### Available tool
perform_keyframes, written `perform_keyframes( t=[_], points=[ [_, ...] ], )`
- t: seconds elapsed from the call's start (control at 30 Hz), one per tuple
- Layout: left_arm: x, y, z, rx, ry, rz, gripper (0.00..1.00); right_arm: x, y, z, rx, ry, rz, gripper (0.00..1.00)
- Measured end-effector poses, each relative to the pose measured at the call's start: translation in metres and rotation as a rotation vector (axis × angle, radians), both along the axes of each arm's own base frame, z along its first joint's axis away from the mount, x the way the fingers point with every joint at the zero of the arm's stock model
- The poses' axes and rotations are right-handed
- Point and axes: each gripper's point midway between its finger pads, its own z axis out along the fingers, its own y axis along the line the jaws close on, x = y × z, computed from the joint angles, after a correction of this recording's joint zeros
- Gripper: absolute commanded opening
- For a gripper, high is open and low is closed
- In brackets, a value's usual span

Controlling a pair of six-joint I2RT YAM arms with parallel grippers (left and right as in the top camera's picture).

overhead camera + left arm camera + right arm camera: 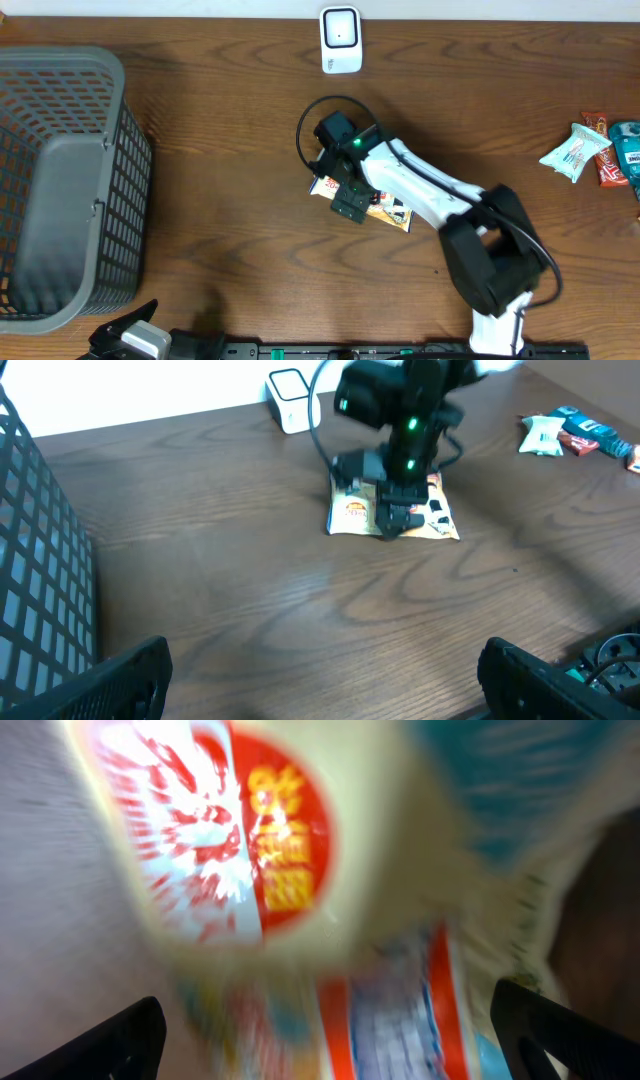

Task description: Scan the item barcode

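Next, the right gripper grabs the cream snack packet across its middle (335, 982) from above, which leaves the packet's bottom open for scanning the barcode.
The item, a cream snack packet (392, 213) with red and orange print, lies flat on the wooden table just below the middle. My right gripper (352, 203) hovers right over it, pointing down. In the right wrist view the packet (280, 850) fills the frame, blurred, and the gripper (325, 1040) stands open with its fingers (100, 1045) wide on either side. From the left wrist I see the packet (352, 515) under the right gripper (395, 520). My left gripper (325, 685) is open and holds nothing, raised at the table's front left (130, 340). No barcode is legible.
A white scanner (340, 40) stands at the table's far edge, behind the packet. A grey mesh basket (60, 190) fills the left side. Several wrapped snacks (595, 150) lie at the right edge.
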Motion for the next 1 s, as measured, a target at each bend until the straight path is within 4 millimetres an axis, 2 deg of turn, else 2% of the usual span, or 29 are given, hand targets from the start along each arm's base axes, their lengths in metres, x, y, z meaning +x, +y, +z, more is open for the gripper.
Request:
perform_keyframes(
  t=[0.13, 0.27, 0.3, 0.33, 0.37, 0.77, 1.0],
  points=[
    [0.000, 0.000, 0.000, 0.000, 0.000, -0.001, 0.98, 0.005, -0.002, -0.008, -0.014, -0.002, 0.027, 0.99],
    [0.000, 0.000, 0.000, 0.000, 0.000, 0.000, 0.98, 0.010, -0.005, -0.010, -0.021, 0.007, 0.032, 0.80],
    [0.000, 0.000, 0.000, 0.000, 0.000, 0.000, 0.98, 0.012, -0.006, -0.011, -0.024, 0.009, 0.030, 0.80],
    [0.000, 0.000, 0.000, 0.000, 0.000, 0.000, 0.98, 0.012, -0.007, -0.012, -0.027, 0.013, 0.025, 0.84],
    [0.000, 0.000, 0.000, 0.000, 0.000, 0.000, 0.98, 0.012, -0.008, -0.012, -0.031, 0.019, 0.024, 0.99],
    [0.000, 0.000, 0.000, 0.000, 0.000, 0.000, 0.98, 0.010, -0.014, -0.012, -0.070, 0.031, -0.048, 0.99],
    [0.000, 0.000, 0.000, 0.000, 0.000, 0.000, 0.98, 0.007, -0.030, -0.006, -0.133, -0.010, -0.168, 0.99]
  ],
)
